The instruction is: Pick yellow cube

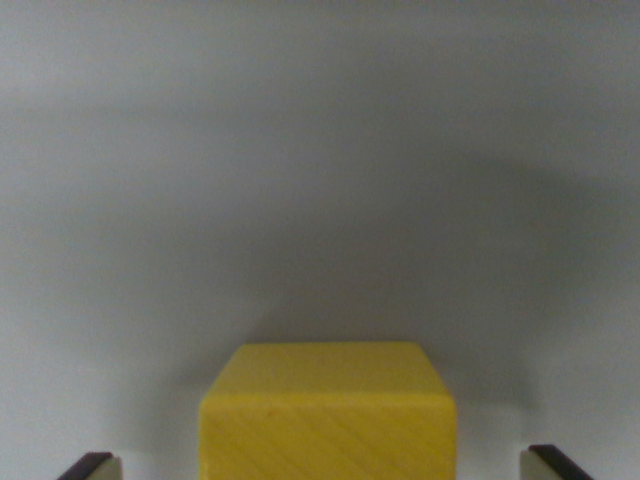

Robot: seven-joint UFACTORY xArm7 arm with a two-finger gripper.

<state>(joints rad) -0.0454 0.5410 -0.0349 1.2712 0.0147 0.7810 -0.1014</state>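
Observation:
My gripper is going to grab the yellow cube (328, 415) by its opposite sides next, and then it can pick the yellow cube up off the grey surface.
A yellow wooden cube (328, 415) fills the bottom centre of the wrist view, resting on a plain grey surface (320, 180). Its top face and front face show; its lower part is cut off by the frame's edge. My gripper (325, 465) is open, with one fingertip (92, 466) at the wrist view's left and the other fingertip (555, 463) at the wrist view's right. The cube sits between the two tips with a clear gap on each side, touching neither.
A soft dark shadow lies on the grey surface behind and around the cube. Nothing else shows in this view.

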